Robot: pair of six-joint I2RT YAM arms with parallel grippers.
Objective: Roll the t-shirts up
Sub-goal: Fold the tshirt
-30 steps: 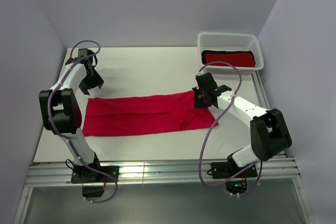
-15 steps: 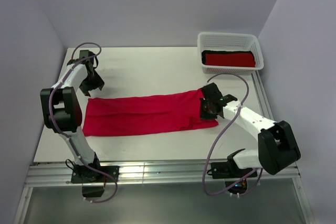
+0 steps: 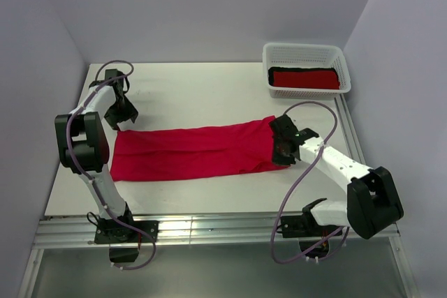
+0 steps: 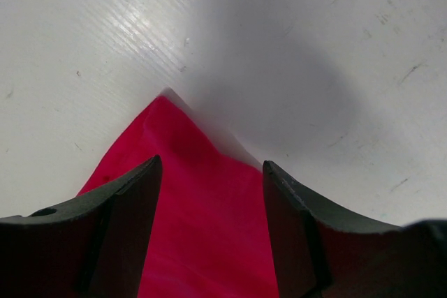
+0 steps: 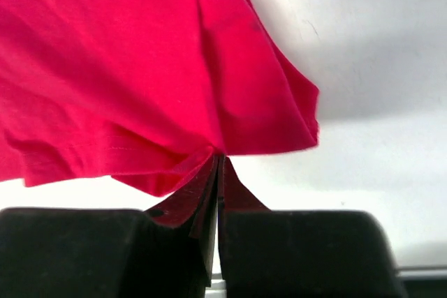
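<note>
I will grab the crimson t-shirt's far corner (image 3: 121, 132) (image 4: 187, 142) with my left gripper next, opposite my right gripper's end, so the t-shirt can be turned for rolling.
A bright crimson t-shirt (image 3: 195, 153) lies folded into a long strip across the middle of the table. My left gripper (image 3: 120, 116) hangs open over its far left corner. In the left wrist view the cloth's corner (image 4: 202, 235) pokes out between the two spread fingers of the gripper (image 4: 211, 171). My right gripper (image 3: 281, 149) is shut on the strip's right end. The right wrist view shows its jaws (image 5: 219, 160) pinching a bunched hem of the t-shirt (image 5: 126, 68).
A white basket (image 3: 302, 47) stands at the back right corner. It holds a deeper red rolled t-shirt (image 3: 305, 79) with a black bundle (image 3: 275, 70) behind it. A metal rail (image 3: 209, 227) runs along the near edge, between the arm bases.
My right gripper has slid right and nearer along the strip's end, staying shut, and the cloth's right edge has stretched out a little. The left gripper has shifted slightly toward the corner.
</note>
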